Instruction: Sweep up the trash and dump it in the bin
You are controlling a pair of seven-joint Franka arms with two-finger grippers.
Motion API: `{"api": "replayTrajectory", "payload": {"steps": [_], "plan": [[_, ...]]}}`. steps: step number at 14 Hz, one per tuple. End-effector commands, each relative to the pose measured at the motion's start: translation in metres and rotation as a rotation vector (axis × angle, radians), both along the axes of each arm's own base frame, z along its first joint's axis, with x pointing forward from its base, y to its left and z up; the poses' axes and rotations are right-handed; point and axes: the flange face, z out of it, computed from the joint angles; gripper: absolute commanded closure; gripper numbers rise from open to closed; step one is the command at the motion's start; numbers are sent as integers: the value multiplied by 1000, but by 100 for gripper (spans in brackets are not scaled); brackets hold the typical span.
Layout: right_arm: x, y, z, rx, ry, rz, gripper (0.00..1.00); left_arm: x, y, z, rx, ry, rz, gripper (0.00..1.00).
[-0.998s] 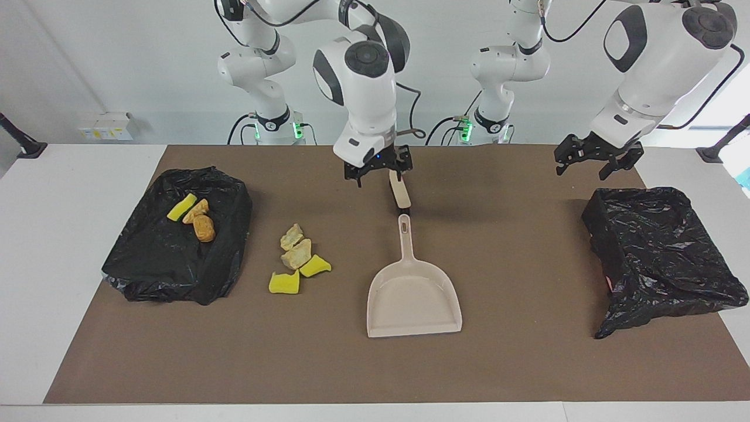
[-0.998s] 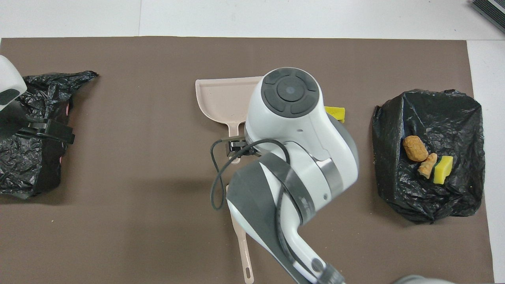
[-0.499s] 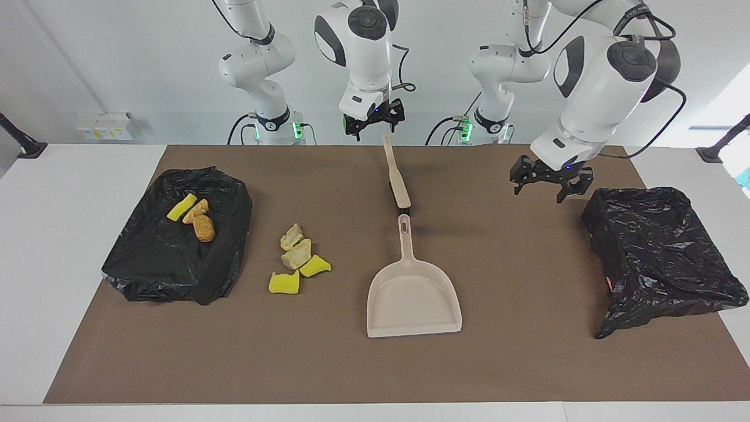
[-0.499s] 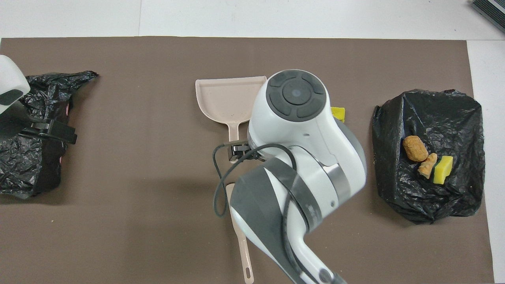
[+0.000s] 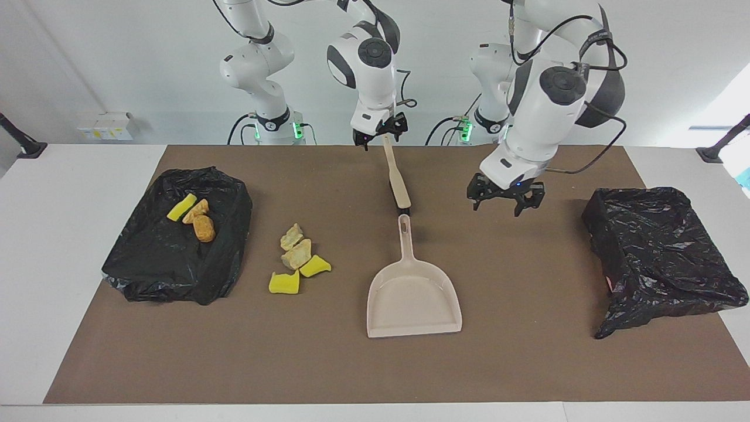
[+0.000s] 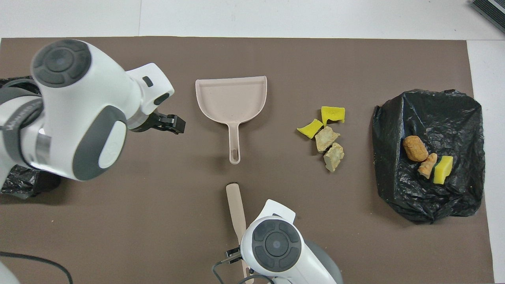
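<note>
I next need to grab the dustpan with my left gripper by its narrow handle [image 6: 234,144], because the dustpan's broad scoop is far wider than my open fingers.
Four trash chunks, two pale tan and two yellow [image 5: 297,261], lie on the brown mat [image 6: 327,138] between the beige dustpan [image 5: 413,299] and the black-bagged bin [image 5: 146,264]. Three more pieces [image 5: 196,218] lie in that bin [image 6: 434,114]. The dustpan [image 6: 230,98] lies flat with its handle toward the robots. A beige brush [image 5: 396,179] lies flat on the mat, in line with that handle [image 6: 235,209]. My right gripper [image 5: 379,132] is open and hangs over the brush's end nearest the robots. My left gripper [image 5: 505,202] is open and empty, high over the mat beside the dustpan.
A second black-bagged bin [image 5: 662,258] stands at the left arm's end of the table; in the overhead view the left arm covers most of it [image 6: 19,183]. The mat's edge farthest from the robots [image 6: 252,38] borders the white table top.
My right gripper left the brush near the dustpan's handle, came down, and now hangs over the brush's end nearest the robots. My left gripper moved from its bin toward the dustpan and came lower.
</note>
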Motion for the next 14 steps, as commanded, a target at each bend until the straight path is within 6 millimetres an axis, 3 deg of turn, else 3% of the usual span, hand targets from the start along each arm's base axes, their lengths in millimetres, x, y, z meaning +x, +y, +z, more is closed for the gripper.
{"api": "replayTrajectory", "payload": {"steps": [1, 4, 6, 7, 11, 13, 14], "plan": [[-24, 7, -28, 19, -3, -21, 0, -4, -46, -27, -1, -25, 44, 0], [-31, 27, -58, 19, -23, -24, 0, -8, -99, -64, -37, -60, 123, 0], [-30, 29, -65, 18, -26, -26, 0, -6, -110, -73, -58, -81, 148, 0], [-30, 29, -68, 16, -26, -26, 0, -14, -128, -81, -60, -82, 136, 0], [-30, 29, -75, 10, -23, -26, 0, -28, -149, -109, -35, -59, 131, 0], [-33, 28, -75, -6, -5, -21, 0, -26, -150, -113, -44, -68, 139, 0], [-34, 27, -75, -14, 4, -17, 6, -30, -149, -120, -36, -62, 137, 0]]}}
